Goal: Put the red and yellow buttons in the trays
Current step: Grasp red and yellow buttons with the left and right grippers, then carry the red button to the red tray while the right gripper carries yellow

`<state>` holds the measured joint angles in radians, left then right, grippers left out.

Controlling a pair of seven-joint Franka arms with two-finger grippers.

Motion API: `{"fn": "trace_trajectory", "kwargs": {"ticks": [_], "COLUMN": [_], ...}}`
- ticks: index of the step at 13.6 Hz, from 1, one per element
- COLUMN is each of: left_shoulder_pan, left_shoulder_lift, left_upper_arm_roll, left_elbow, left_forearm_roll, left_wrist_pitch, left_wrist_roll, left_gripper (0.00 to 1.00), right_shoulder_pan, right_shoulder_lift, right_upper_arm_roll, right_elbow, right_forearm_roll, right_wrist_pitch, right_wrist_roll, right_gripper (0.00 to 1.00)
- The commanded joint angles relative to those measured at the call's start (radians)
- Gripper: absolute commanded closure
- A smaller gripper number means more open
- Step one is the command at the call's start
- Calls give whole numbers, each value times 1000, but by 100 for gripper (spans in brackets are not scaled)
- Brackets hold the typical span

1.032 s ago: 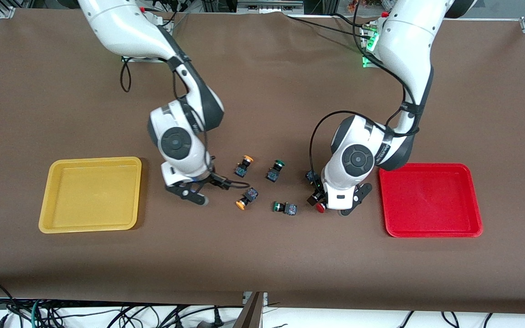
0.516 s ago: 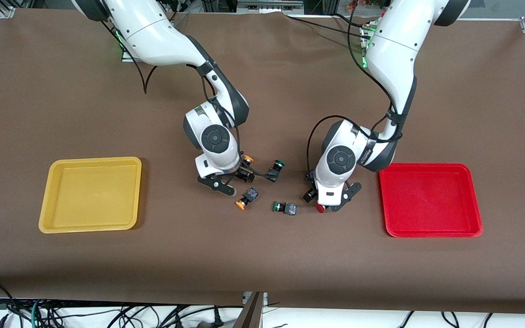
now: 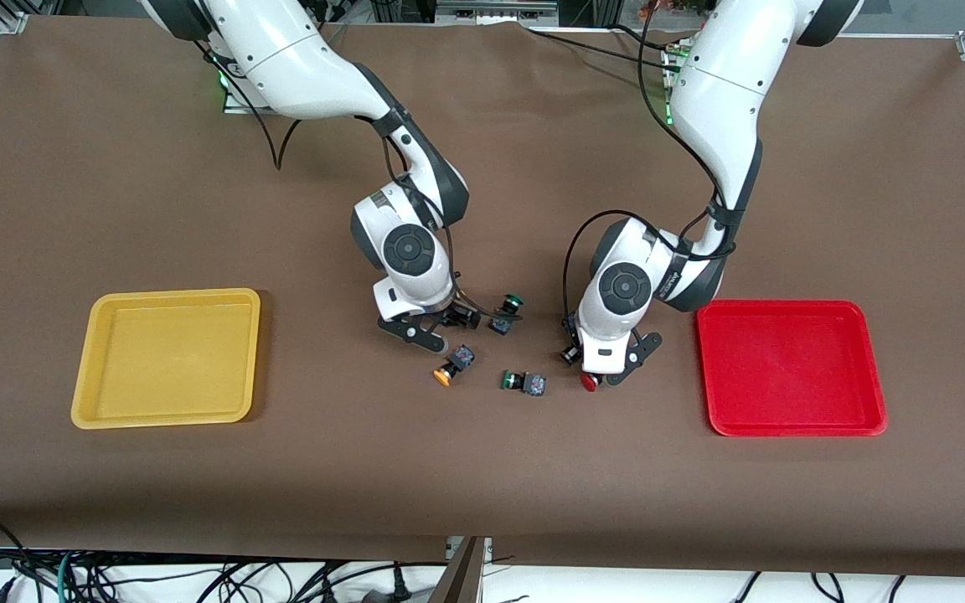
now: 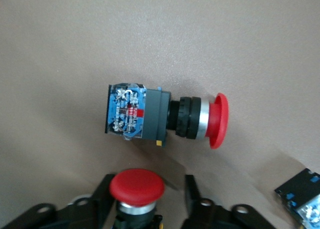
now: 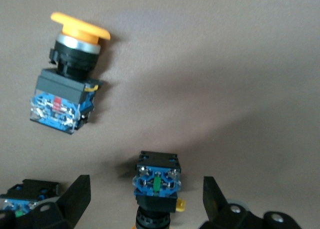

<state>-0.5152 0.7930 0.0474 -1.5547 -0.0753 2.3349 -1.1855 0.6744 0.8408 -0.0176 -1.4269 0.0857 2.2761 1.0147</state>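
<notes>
My right gripper should close on the dark button body (image 5: 157,181) now, because its fingers are level around the button body in the right wrist view.
My left gripper (image 3: 600,367) is open low over the two red buttons, and in the left wrist view (image 4: 147,189) its fingers (image 4: 102,189) straddle one red button (image 4: 137,188). The second red button (image 4: 165,119) lies on its side just past it; one red cap (image 3: 589,383) shows by the hand. My right gripper (image 3: 439,322) is open, and in the right wrist view (image 5: 145,196) its fingers (image 5: 75,195) straddle a dark button body (image 5: 157,181) with an orange edge. The other yellow button (image 3: 451,365) lies nearer the front camera, also seen from the right wrist (image 5: 70,89). Both the yellow tray (image 3: 164,294) and the red tray (image 3: 784,305) are empty.
Two green-capped buttons lie among the others: one (image 3: 508,313) beside my right gripper, one (image 3: 523,383) between the loose yellow button and the red cap. The yellow tray is at the right arm's end of the table, the red tray at the left arm's end.
My right gripper has moved from beside the yellow tray toward the middle, over the yellow button farther from the front camera. My left gripper has shifted slightly over the red buttons.
</notes>
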Motion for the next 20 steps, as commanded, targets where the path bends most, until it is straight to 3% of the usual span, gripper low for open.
{"fn": "trace_trajectory", "kwargs": {"ticks": [1, 4, 6, 7, 9, 12, 16, 20], "left_shoulder_pan": [3, 6, 21, 39, 72, 119, 253, 389], "left_shoulder_lift": [-37, -43, -75, -104, -161, -219, -258, -270], "left_upper_arm_roll": [-3, -4, -4, -4, -4, -4, -4, -3], "left_elbow": [-25, -22, -16, -16, -13, -15, -25, -71], "left_forearm_roll": [28, 28, 22, 17, 11, 11, 12, 23], "left_wrist_pitch": [-2, -12, -52, -89, -169, -267, -380, -379], "left_wrist_roll": [-11, -8, 38, 67, 144, 271, 657, 987], "left_gripper": [100, 100, 100, 100, 100, 100, 100, 100], "right_shoulder_pan": [10, 8, 1, -1, -21, -155, -362, -565], "right_shoulder_lift": [12, 18, 18, 15, 1, -70, -100, -114], "right_upper_arm_roll": [-7, -7, -7, -9, -15, -10, -19, -30], "right_elbow": [8, 6, 6, 8, 9, 13, 33, 33], "right_forearm_roll": [20, 20, 19, 19, 19, 20, 2, -3], "right_wrist_pitch": [13, 13, 11, 11, 2, -103, -204, -262], "right_wrist_roll": [5, -5, -24, -28, -79, -285, -629, -898], "right_gripper": [17, 55, 92, 100, 100, 100, 100, 100]}}
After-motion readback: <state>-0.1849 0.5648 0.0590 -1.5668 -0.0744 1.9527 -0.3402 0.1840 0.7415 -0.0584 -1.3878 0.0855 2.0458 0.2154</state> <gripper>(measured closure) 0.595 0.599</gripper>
